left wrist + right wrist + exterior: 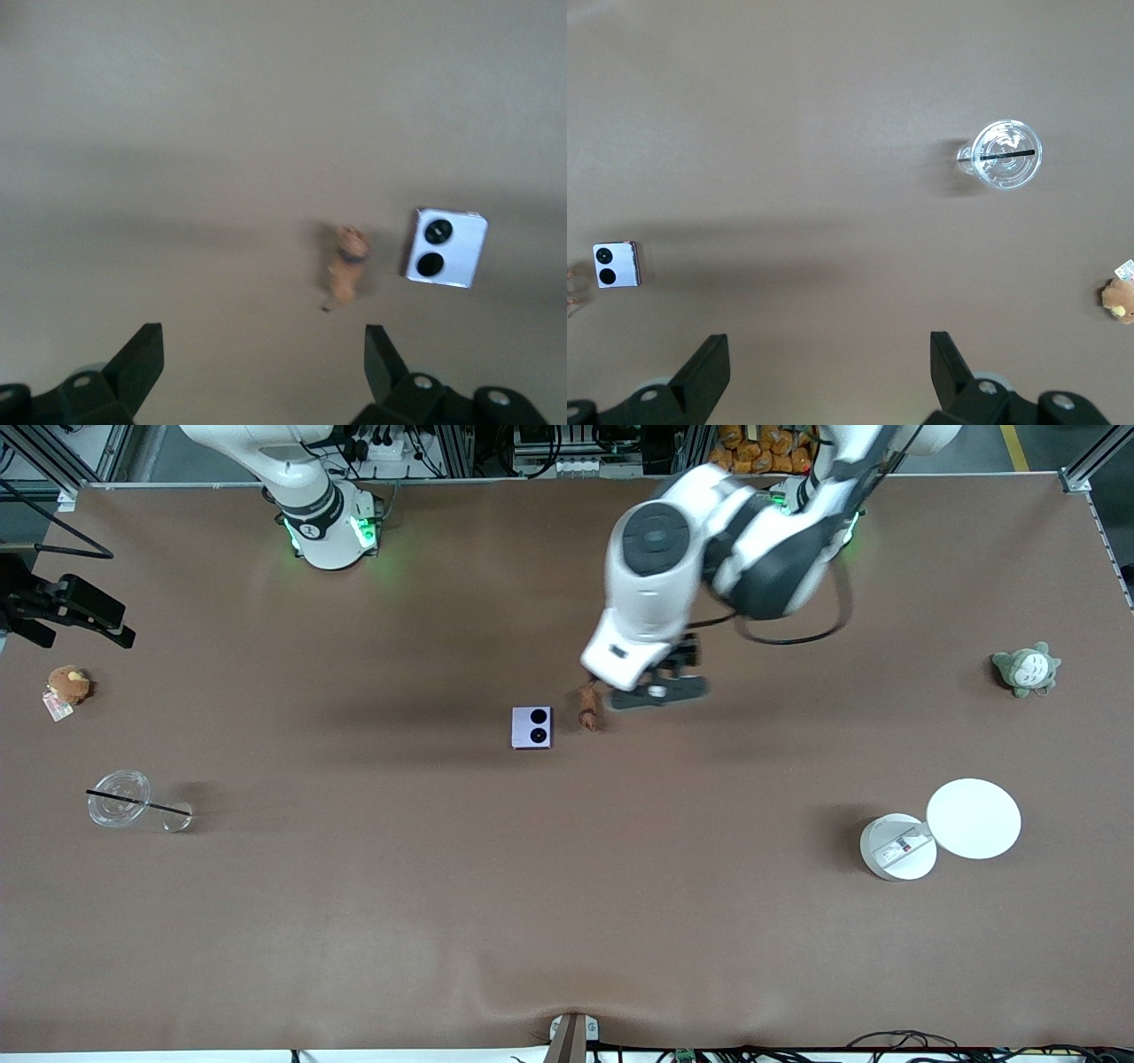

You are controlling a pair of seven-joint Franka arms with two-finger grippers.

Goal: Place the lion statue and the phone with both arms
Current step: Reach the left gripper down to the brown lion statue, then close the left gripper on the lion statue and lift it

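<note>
My left gripper grabs the lion statue by its dark-collared neck point(589, 713) next, to place the statue along with the phone point(532, 727).
The lion statue point(587, 710) is a tiny orange-brown figurine in the middle of the table. It stands just beside the phone point(532, 727), toward the left arm's end. The phone is pale lilac, lies flat and shows two black circles. My left gripper point(657, 691) hangs open and empty over the bare table right beside the lion. In the left wrist view the lion point(347, 266) and the phone point(446, 248) lie ahead of the open left gripper point(261, 354). My right gripper point(828, 359) is open and empty, high over the table. It is at the left edge of the front view. The phone point(616, 265) shows far off in its view.
A clear plastic cup with a black straw point(120, 800) and a brown plush point(68, 684) lie at the right arm's end. A grey-green plush point(1026, 670) and two white discs point(973, 818) lie at the left arm's end. My black right gripper juts in near the brown plush.
</note>
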